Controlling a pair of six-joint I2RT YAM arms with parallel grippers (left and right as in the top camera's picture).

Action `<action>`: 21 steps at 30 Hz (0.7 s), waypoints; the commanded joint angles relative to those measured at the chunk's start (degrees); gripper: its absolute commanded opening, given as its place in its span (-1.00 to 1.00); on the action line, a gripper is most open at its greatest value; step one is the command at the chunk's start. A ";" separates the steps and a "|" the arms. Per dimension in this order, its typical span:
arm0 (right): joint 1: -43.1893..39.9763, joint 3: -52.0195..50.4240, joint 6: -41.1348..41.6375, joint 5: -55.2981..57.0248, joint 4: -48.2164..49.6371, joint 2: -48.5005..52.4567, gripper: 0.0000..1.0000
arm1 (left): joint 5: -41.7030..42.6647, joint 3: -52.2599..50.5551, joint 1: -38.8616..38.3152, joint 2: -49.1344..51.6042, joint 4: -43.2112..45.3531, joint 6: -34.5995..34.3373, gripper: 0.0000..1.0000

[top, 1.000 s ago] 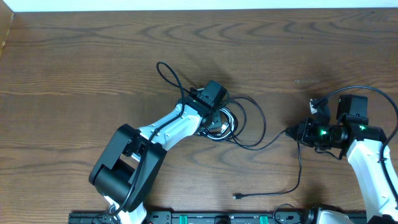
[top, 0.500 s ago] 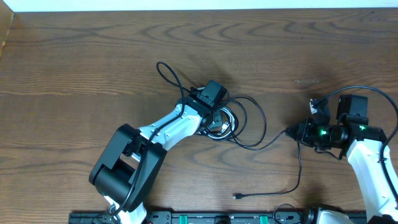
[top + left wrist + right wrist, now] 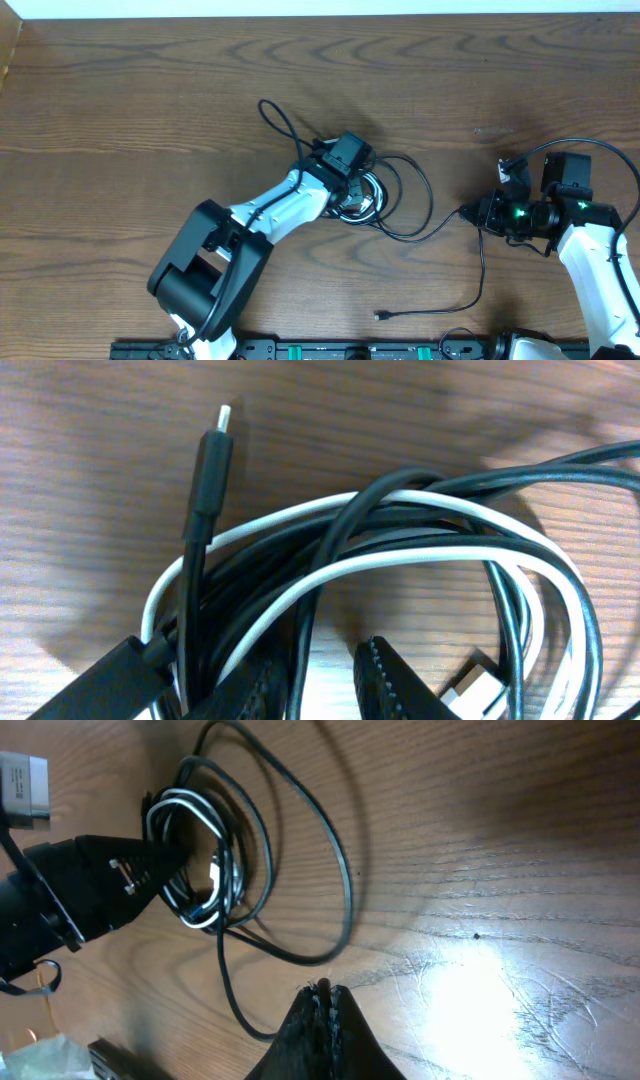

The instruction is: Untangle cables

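Observation:
My right gripper releases the black cable now, since it hangs from the fingers over the table with its loose end resting outside the tangle.
A tangle of cables lies mid-table: a white cable looped through black cables. A black plug with a metal tip sticks up at the left, and a white plug end lies at the lower right. My left gripper is down in the tangle with its jaws apart and one black strand between them beside the left finger. My right gripper is shut on a black cable that runs from the tangle; its free end lies near the front.
The left arm's own lead arcs behind its wrist, and the right arm's lead loops over its body. A black rail runs along the front edge. Bare wood stretches left and behind.
The left wrist has shifted slightly right, nudging the coil that way, and its jaws have parted a little. The right arm has not moved.

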 commanded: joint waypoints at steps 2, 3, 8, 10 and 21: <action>-0.13 0.83 -1.05 -0.39 -0.02 0.20 -0.98 | 0.22 -1.38 -2.49 4.66 0.31 -0.33 -0.46; -0.13 0.83 -1.05 -0.39 -0.02 0.20 -0.98 | 0.22 -1.38 -2.73 4.72 0.31 -0.35 -0.49; -0.13 0.83 -1.05 -0.39 -0.02 0.20 -0.98 | 0.22 -1.36 -2.56 4.72 0.74 -0.33 -0.84; -0.13 0.83 -1.05 -0.39 -0.04 0.20 -0.98 | 0.48 -1.36 -2.56 4.52 0.74 -0.33 -0.84; -0.13 0.83 -1.07 -2.54 -0.87 0.20 -0.77 | 12.72 -0.79 1.27 -10.82 0.76 3.74 -0.85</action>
